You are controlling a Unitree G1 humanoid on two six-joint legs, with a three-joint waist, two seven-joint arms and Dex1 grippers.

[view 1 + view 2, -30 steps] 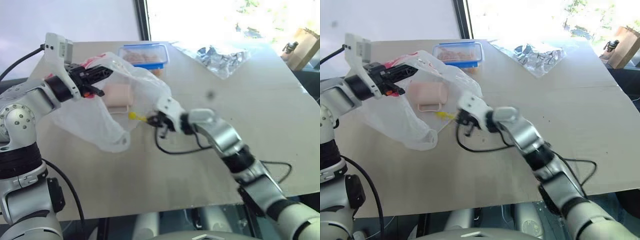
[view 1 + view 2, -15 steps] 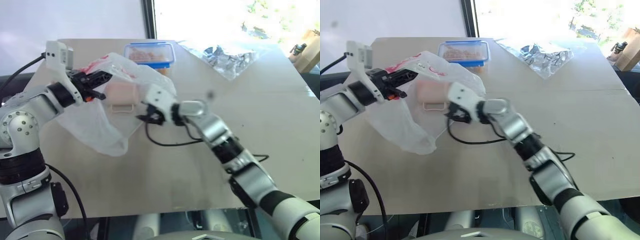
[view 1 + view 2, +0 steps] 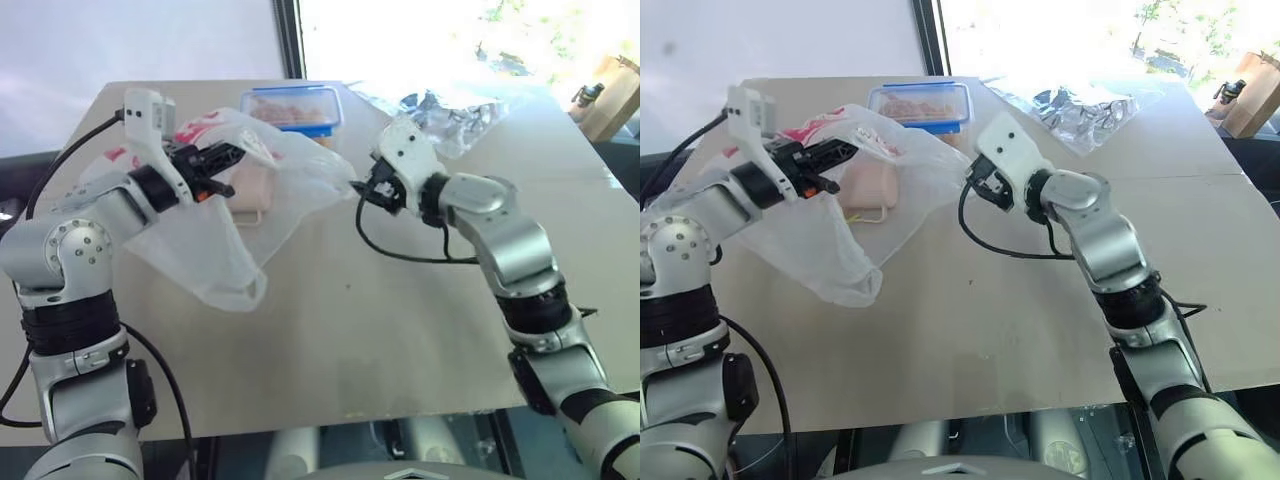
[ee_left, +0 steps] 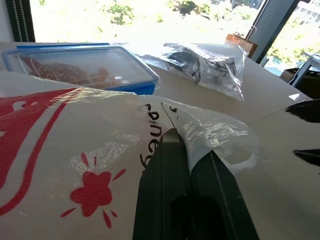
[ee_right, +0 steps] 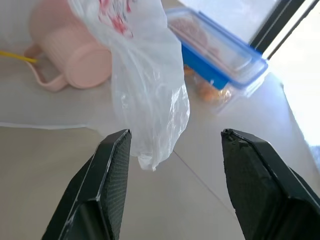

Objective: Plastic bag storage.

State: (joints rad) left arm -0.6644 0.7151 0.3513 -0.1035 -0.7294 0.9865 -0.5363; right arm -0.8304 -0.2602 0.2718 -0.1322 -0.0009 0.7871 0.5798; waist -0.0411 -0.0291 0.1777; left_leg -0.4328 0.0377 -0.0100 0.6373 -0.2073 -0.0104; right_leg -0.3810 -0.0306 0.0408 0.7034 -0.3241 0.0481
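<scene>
Next, my right gripper pinches the plastic bag by the loose corner that hangs out past the pink cup [image 3: 247, 187].
The plastic bag [image 3: 205, 255], thin white film with red print, hangs over the table's left half. My left gripper [image 3: 228, 158] is shut on its upper edge; in the left wrist view the film is pinched between the closed fingers [image 4: 170, 160]. A pink cup [image 3: 247, 187] lies on its side inside the bag, seen through the film. My right gripper [image 3: 364, 191] is open just to the right of the bag. In its wrist view a loose fold of the bag [image 5: 150, 100] hangs ahead of the gap between the fingers [image 5: 107, 175], not touching them.
A blue-lidded food box [image 3: 292, 106] sits at the table's far edge behind the bag. A clear crinkly bag of dark items [image 3: 450, 116] lies at the far right. A black cable [image 3: 400, 255] loops below my right wrist. A cardboard box [image 3: 610, 95] stands beyond the table's right corner.
My right gripper has opened, let go at the bag's edge and swung to the right and slightly up. The left gripper keeps its hold on the bag in nearly the same place.
</scene>
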